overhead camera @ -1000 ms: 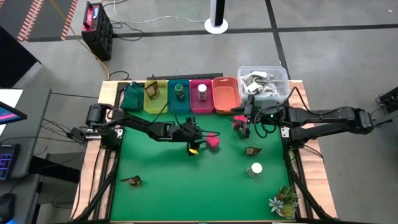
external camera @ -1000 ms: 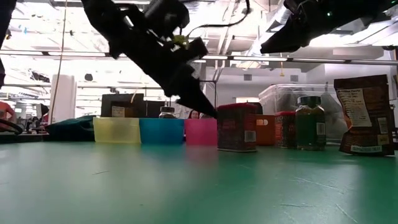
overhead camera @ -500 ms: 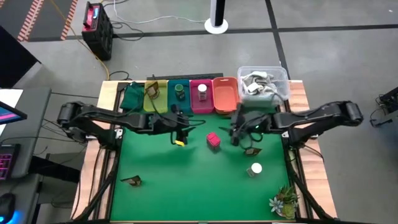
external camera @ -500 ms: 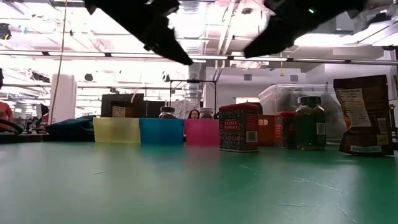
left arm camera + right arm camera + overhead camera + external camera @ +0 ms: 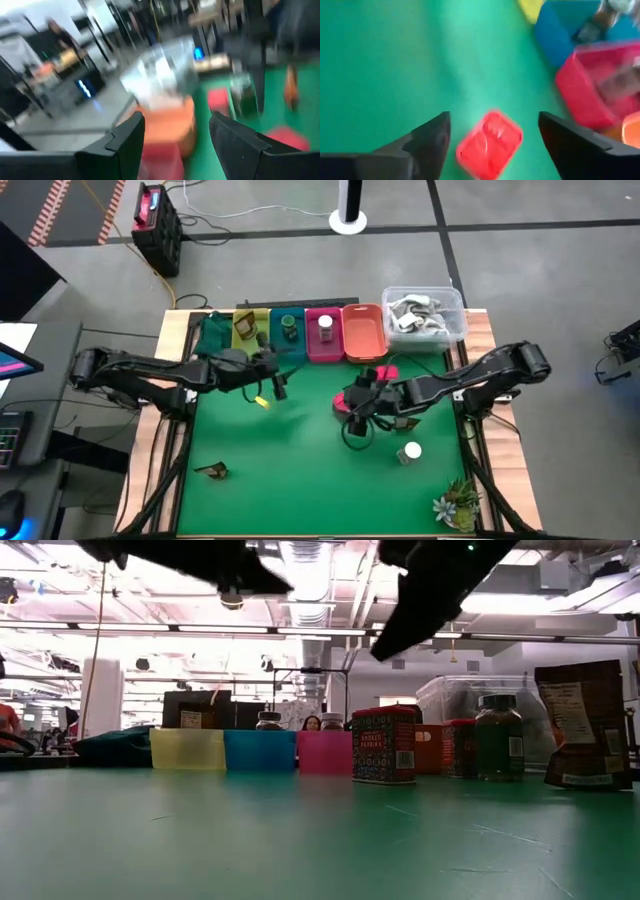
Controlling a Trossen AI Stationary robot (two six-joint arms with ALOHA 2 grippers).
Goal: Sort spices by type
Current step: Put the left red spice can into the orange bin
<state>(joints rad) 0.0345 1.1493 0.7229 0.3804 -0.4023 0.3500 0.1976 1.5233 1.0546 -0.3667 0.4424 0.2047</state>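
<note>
The right gripper grips the mid-table red-pink spice can by its sides next. Then the can goes into the orange bin [image 5: 363,332].
A red-pink block [image 5: 341,402] stands upright on the green mat mid-table; in the low view it is a red tin [image 5: 383,745]. My right gripper [image 5: 494,120] hangs open above it, slanting down, the block [image 5: 490,145] showing between its fingers without touching them. My left gripper [image 5: 274,384] is open and holds nothing, raised left of the block in front of the bins. A second red-pink block [image 5: 386,370] stands before the orange bin. A white-capped jar [image 5: 410,451] stands near right, and a brown packet [image 5: 212,471] lies near left.
Along the far edge stand yellow [image 5: 250,336], blue [image 5: 288,332], pink [image 5: 325,332] and orange [image 5: 363,332] bins, several of them holding items. A clear tub [image 5: 425,315] is far right and a small plant [image 5: 458,502] near right. Open mat lies near centre.
My left gripper has drawn away from the red-pink block, rising and going toward the table's left edge; the block stays upright on the mat. My right gripper has swung from the second block toward the table's left and near side, tipping downward over the first block.
</note>
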